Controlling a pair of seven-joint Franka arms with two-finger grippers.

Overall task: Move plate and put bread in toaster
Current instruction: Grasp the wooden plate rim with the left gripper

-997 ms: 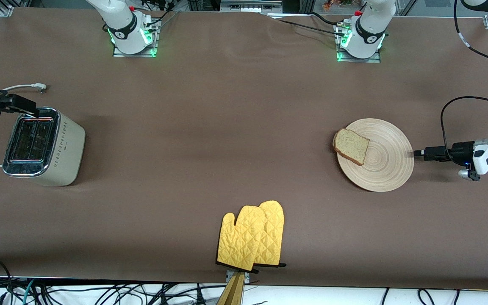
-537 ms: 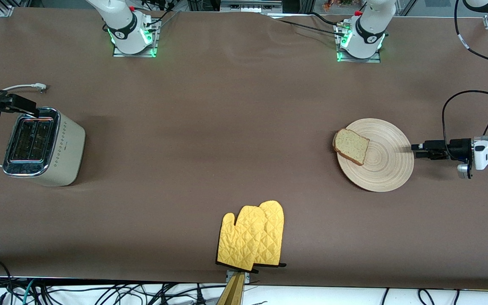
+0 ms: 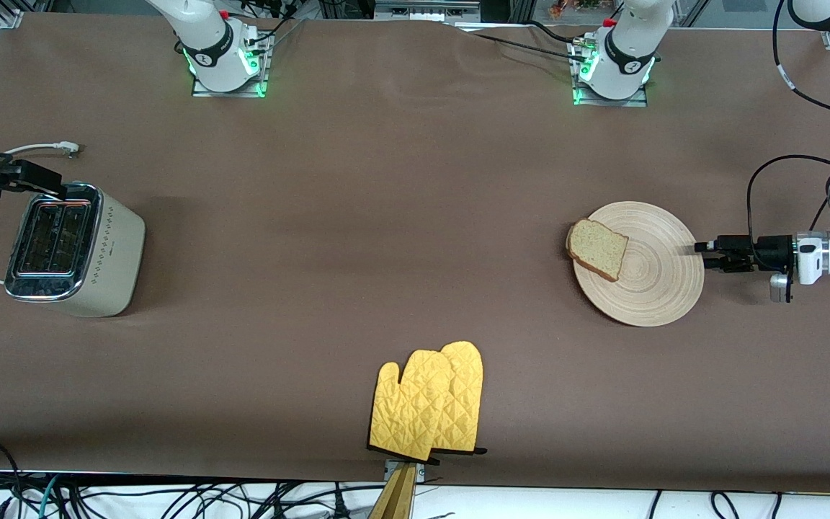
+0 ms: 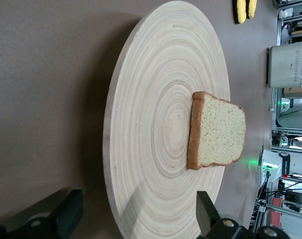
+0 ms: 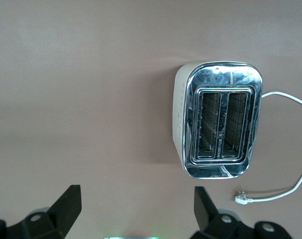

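Note:
Next, my left gripper takes hold of the plate by its rim to move it toward the toaster with the bread still on the plate.
The pale wooden plate lies toward the left arm's end of the table. The bread rests on the part of it toward the right arm's end. My left gripper lies level just above the table, fingertips at the plate's rim, open. In the left wrist view the plate and the bread lie ahead of the gripper, and the rim is between the two fingers. The cream toaster stands at the right arm's end. My right gripper hangs open over the table beside the toaster.
A pair of yellow oven mitts lies at the table's edge nearest the front camera. The toaster's white cord trails on the table beside it, its plug loose.
My left gripper has slid toward the plate until its fingertips reach the rim. The plate, the bread and the right arm have not moved.

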